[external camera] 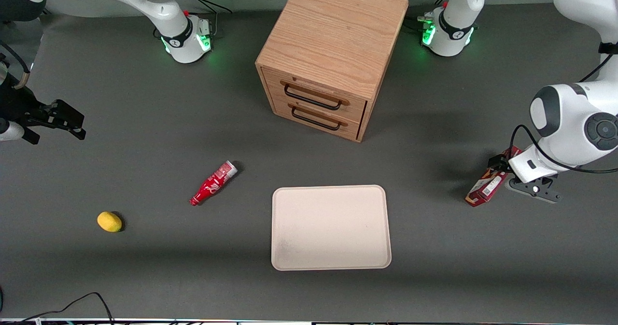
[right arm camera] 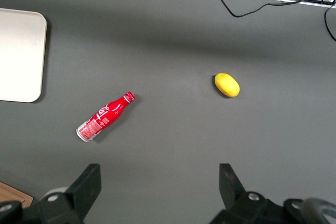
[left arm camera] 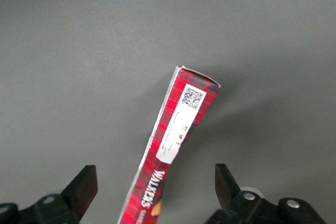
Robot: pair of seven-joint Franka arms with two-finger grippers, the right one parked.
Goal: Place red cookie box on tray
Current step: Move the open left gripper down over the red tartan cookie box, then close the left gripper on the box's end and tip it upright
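My left gripper should next grab the red cookie box around its WALKERS-lettered middle (left arm camera: 150,192) to place the box on the tray.
The red cookie box (external camera: 484,186) lies on the dark table toward the working arm's end, partly under my arm. In the left wrist view the box (left arm camera: 178,129) is dark red with white lettering and a white barcode label. My left gripper (external camera: 502,170) hovers just above it. In the wrist view the gripper (left arm camera: 155,177) is open, its two fingers wide apart on either side of the box without touching it. The cream-beige tray (external camera: 330,228) lies flat in the middle of the table, nearer the front camera, and holds nothing.
A wooden two-drawer cabinet (external camera: 333,54) stands farther from the camera than the tray. A red soda bottle (external camera: 214,182) lies beside the tray toward the parked arm's end, with a yellow lemon (external camera: 109,221) farther that way. Cables lie at the table's front edge.
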